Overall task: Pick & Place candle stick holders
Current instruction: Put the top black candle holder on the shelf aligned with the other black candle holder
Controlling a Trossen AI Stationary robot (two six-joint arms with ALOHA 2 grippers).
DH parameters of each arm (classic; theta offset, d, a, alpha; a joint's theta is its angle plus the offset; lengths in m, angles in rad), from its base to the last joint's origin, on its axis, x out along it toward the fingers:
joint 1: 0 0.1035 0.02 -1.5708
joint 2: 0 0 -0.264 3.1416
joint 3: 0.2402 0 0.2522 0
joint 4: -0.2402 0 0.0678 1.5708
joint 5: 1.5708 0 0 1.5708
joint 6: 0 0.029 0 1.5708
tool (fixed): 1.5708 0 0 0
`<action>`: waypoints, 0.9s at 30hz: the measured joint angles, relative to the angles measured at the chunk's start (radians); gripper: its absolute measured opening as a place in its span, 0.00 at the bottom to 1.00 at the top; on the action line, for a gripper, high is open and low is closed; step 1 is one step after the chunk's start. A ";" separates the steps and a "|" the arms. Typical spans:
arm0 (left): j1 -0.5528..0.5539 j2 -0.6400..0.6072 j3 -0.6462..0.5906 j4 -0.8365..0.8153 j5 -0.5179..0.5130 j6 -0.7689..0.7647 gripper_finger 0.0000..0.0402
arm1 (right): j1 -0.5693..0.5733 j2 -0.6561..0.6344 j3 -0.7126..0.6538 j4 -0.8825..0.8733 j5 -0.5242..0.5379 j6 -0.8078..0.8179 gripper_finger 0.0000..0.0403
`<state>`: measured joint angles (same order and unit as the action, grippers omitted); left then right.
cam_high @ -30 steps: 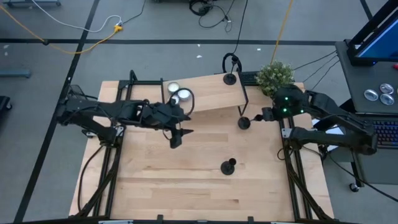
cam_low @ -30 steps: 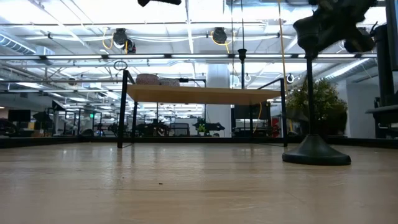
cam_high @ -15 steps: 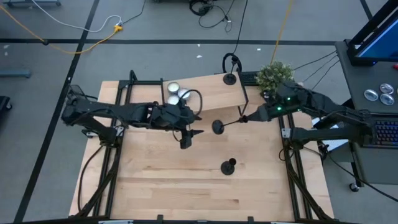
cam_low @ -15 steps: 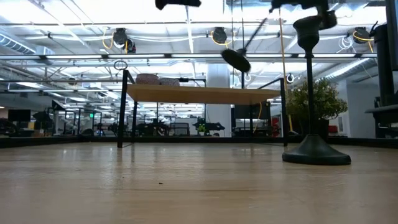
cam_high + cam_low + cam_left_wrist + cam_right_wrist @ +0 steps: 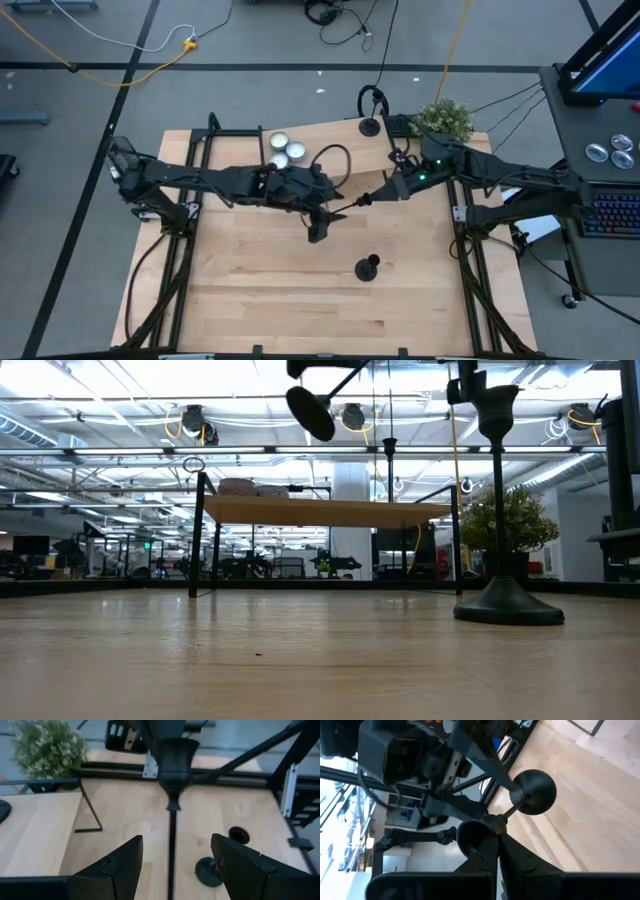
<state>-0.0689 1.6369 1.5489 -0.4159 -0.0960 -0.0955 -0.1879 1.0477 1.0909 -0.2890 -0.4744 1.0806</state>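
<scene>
The black holder's thin stem point(image 5: 345, 208) will be grabbed by my left gripper next, to set the holder on the raised wooden shelf point(image 5: 335, 150).
My right gripper point(image 5: 384, 193) is shut on a black candle stick holder point(image 5: 350, 206), held in the air over the middle of the table. It lies nearly level, its round base point(image 5: 535, 792) toward my left gripper point(image 5: 320, 228). In the left wrist view the stem point(image 5: 171, 827) runs between that gripper's open fingers, touching neither. A second holder point(image 5: 368, 268) stands on its base on the table, nearer the front. A third point(image 5: 370, 126) stands on the raised wooden shelf point(image 5: 335, 150). My right gripper pinches the holder's cup end point(image 5: 470, 834) between its two fingers, coming nearly level from the table's right side. The holder is clear of the table and sticks out beyond the fingers, with its stem slanting slightly down and its base point(image 5: 310, 412) foremost.
Tea lights point(image 5: 285, 151) sit on the shelf's left part. A potted plant point(image 5: 442, 118) stands at the table's far right corner. The shelf's thin black legs point(image 5: 90, 815) stand on the table behind the grippers. Bare wood lies toward the near edge.
My right gripper has gone up and toward the table's left while tipping the holder from upright to nearly level. The holder's base has swung toward my left gripper. My left gripper has gone toward the table's right, and its open fingers have come around the stem.
</scene>
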 joint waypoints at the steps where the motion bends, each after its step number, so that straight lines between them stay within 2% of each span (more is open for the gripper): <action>1: 0.002 0.014 0.019 -0.030 0.000 0.004 0.60 | 0.000 0.008 0.000 0.007 -0.003 0.000 0.00; 8: 0.010 0.098 0.138 -0.152 0.000 -0.019 0.60 | 0.000 0.039 0.000 0.042 -0.028 0.001 0.00; 16: 0.033 0.128 0.160 -0.216 0.002 -0.086 0.59 | 0.000 0.038 0.000 0.048 -0.029 -0.003 0.00; 21: 0.049 0.130 0.160 -0.219 0.050 -0.102 0.43 | 0.000 0.038 0.000 0.037 -0.027 -0.009 0.00; 27: 0.064 0.130 0.160 -0.209 0.140 -0.118 0.15 | 0.000 0.038 0.000 0.030 -0.026 -0.021 0.00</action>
<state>-0.0049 1.7668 1.7092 -0.6254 0.0435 -0.2131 -0.1883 1.0855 1.0904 -0.2594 -0.5007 1.0601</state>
